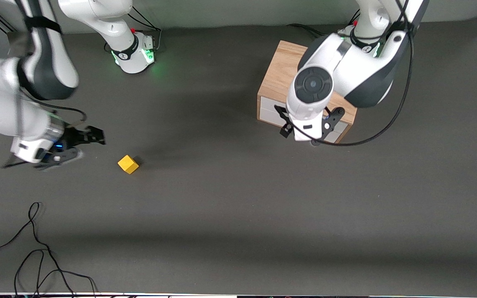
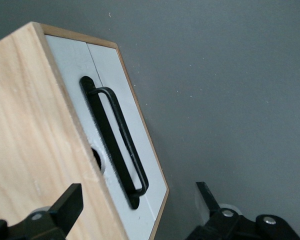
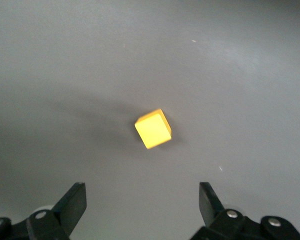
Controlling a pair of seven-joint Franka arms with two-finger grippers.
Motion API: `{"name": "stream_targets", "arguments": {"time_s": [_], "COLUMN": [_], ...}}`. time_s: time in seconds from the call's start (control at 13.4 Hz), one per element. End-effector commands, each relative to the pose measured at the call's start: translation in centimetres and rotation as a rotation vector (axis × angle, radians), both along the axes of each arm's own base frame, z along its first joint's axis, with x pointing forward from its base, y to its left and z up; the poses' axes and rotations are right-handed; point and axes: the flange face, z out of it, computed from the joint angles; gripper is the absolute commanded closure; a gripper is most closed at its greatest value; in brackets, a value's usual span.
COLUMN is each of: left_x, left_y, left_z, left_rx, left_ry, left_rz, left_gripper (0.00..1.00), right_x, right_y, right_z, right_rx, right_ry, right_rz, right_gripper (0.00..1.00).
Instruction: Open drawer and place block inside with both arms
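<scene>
My right gripper is going to pick up the block by its body (image 1: 128, 164) next. The yellow block should then go inside the drawer (image 1: 269, 111).
The yellow block (image 1: 128, 164) lies on the dark table toward the right arm's end. My right gripper (image 1: 89, 145) hangs open and empty just beside it; in the right wrist view the block (image 3: 153, 129) sits ahead of the open gripper (image 3: 140, 200). The oak cabinet (image 1: 280, 70) stands near the left arm's base, its white drawer (image 1: 269, 111) shut. My left gripper (image 2: 138, 200) is open over the cabinet's front edge, one finger (image 2: 70, 200) over the wood top, the other (image 2: 206, 197) over the table, the black handle (image 2: 121, 142) between and ahead. The front view shows its fingers on both sides of the wrist.
Loose black cables (image 1: 35, 248) lie on the table nearest the front camera at the right arm's end. A black cable (image 1: 387, 120) loops down from the left arm beside the cabinet. Bare table stretches between the block and the cabinet.
</scene>
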Motion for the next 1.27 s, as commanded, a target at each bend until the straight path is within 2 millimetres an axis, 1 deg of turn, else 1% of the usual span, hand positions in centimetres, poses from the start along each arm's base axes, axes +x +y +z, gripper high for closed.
{"name": "stream_targets", "arguments": {"time_s": [0.0,0.15,0.3,0.45,0.6,0.67,0.74,0.82,0.97,1.12,1.19], "left_x": [-0.7,-1.3,-1.5,-2.2,-2.6,-2.7,-2.6,-2.5,-1.9,-1.7,-1.8], "left_y": [0.4,0.5,0.7,0.9,1.0,0.7,0.6,0.5,0.0,-0.1,0.0], "left_z": [-2.9,-5.0,-6.8,-8.2,-9.4,-9.8,-10.4,-10.9,-11.2,-12.0,-12.6], "left_rx": [0.047,0.067,0.084,0.101,0.104,0.097,0.102,0.11,0.096,0.096,0.101], "left_ry": [-0.015,-0.028,-0.018,0.003,0.01,0.003,0.003,-0.006,-0.039,-0.043,-0.034], "left_rz": [0.044,0.102,0.1,0.094,0.091,0.086,0.08,0.071,0.095,0.096,0.095], "left_gripper": [0.0,0.0,0.0,0.0,0.0,0.0,0.0,0.0,0.0,0.0,0.0], "right_x": [-0.6,-0.7,-0.3,-0.5,-0.9,-0.9,-0.9,-0.9,-1.1,-1.2,-1.4], "right_y": [0.6,0.5,0.3,0.2,0.4,0.8,0.7,0.6,0.7,0.7,0.5], "right_z": [-5.0,-8.3,-11.1,-13.6,-16.8,-17.9,-18.8,-19.2,-19.6,-19.8,-20.2], "right_rx": [-0.007,-0.007,-0.009,-0.013,-0.019,-0.021,-0.023,-0.023,-0.023,-0.02,-0.018], "right_ry": [-0.034,-0.075,-0.101,-0.131,-0.176,-0.195,-0.201,-0.202,-0.199,-0.195,-0.185], "right_rz": [0.05,0.098,0.144,0.161,0.189,0.222,0.23,0.23,0.227,0.217,0.199], "right_gripper": [0.0,0.0,0.0,0.0,0.0,0.0,0.0,0.0,0.0,0.02,0.02]}}
